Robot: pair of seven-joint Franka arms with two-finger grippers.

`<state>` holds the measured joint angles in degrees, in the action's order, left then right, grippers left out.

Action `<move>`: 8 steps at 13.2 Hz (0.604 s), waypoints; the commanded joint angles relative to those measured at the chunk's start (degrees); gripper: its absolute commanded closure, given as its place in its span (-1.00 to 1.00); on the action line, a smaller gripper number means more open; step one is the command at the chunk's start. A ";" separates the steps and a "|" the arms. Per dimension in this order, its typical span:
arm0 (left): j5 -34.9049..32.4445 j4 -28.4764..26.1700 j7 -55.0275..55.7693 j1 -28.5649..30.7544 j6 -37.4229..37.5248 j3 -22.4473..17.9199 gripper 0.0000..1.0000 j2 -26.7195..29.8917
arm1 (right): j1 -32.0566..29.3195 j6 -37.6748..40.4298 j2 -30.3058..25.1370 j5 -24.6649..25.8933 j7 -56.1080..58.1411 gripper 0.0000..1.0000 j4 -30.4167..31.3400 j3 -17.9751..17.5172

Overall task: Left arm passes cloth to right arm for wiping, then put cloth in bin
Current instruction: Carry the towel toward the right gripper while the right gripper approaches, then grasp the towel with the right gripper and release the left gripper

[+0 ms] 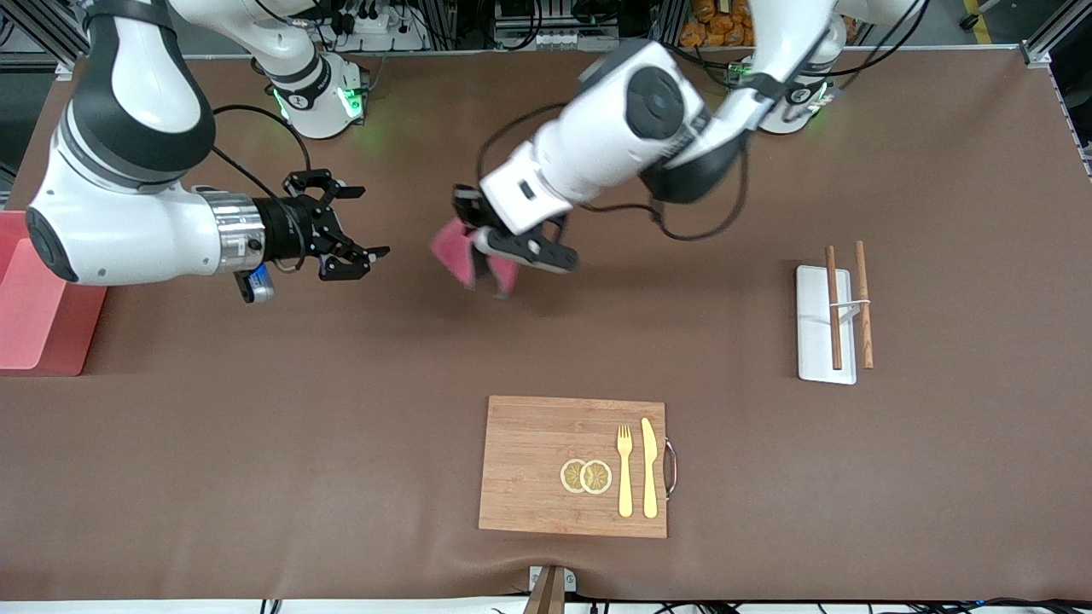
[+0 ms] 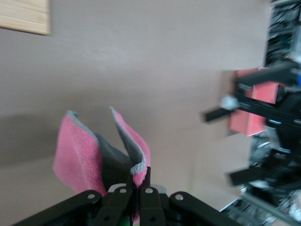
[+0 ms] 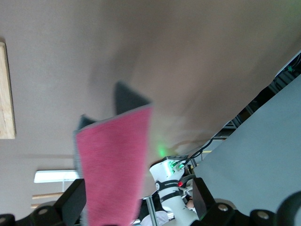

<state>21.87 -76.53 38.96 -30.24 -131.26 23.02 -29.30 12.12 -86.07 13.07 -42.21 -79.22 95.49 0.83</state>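
Note:
My left gripper's fingers already cover one edge of the cloth. My right gripper will reach the cloth and pinch its free hanging flap point(image 1: 448, 249) point(image 3: 114, 200).
The raspberry-pink cloth point(image 1: 454, 252) hangs folded in the air over the middle of the table, its grey backing showing in the left wrist view. My left gripper point(image 1: 488, 271) is shut on the cloth point(image 2: 80, 155), which it pinches at one edge. My right gripper point(image 1: 372, 222) is open and level with the cloth, a short gap from it on the right arm's side. From the right wrist, the cloth point(image 3: 113, 165) hangs just ahead of the gap between the spread fingers point(image 3: 75, 197), touching neither. The salmon-pink bin point(image 1: 38, 320) stands at the right arm's end of the table.
A wooden cutting board point(image 1: 529, 460) lies near the front camera. On it are a yellow fork point(image 1: 625, 469), a knife point(image 1: 649, 465) and two lemon slices point(image 1: 586, 476). A white tray point(image 1: 815, 341) with two wooden sticks lies toward the left arm's end.

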 commanded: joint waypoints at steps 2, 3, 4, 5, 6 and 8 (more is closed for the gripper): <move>0.80 0.68 3.84 -1.67 -5.14 -0.43 1.00 0.12 | 1.32 -2.17 0.89 -1.38 -1.64 -1.00 1.54 0.31; 0.80 0.68 3.84 -1.67 -5.32 -0.34 1.00 0.12 | 1.32 -2.35 1.07 -1.47 -1.64 -1.00 1.54 0.23; 0.80 0.68 3.93 -1.67 -5.41 -0.34 1.00 0.30 | 1.93 -2.26 1.08 -1.47 -1.73 -1.00 1.71 0.23; 0.80 0.68 4.10 -1.67 -5.41 -0.34 1.00 0.30 | 3.07 -2.35 1.08 -1.55 -1.90 -1.00 2.15 0.23; 0.80 0.68 4.28 -1.67 -5.50 -0.34 1.00 0.30 | 3.95 -2.52 1.08 -1.64 -1.90 -1.00 2.24 0.23; 0.80 0.68 4.37 -1.58 -6.02 -0.34 1.00 0.21 | 5.27 -4.01 1.08 -2.43 -2.34 -1.00 2.59 0.23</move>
<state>21.87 -76.18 42.47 -31.62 -136.39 22.89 -29.31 15.89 -88.62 14.34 -42.85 -80.26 97.39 0.70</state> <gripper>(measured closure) 0.969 0.000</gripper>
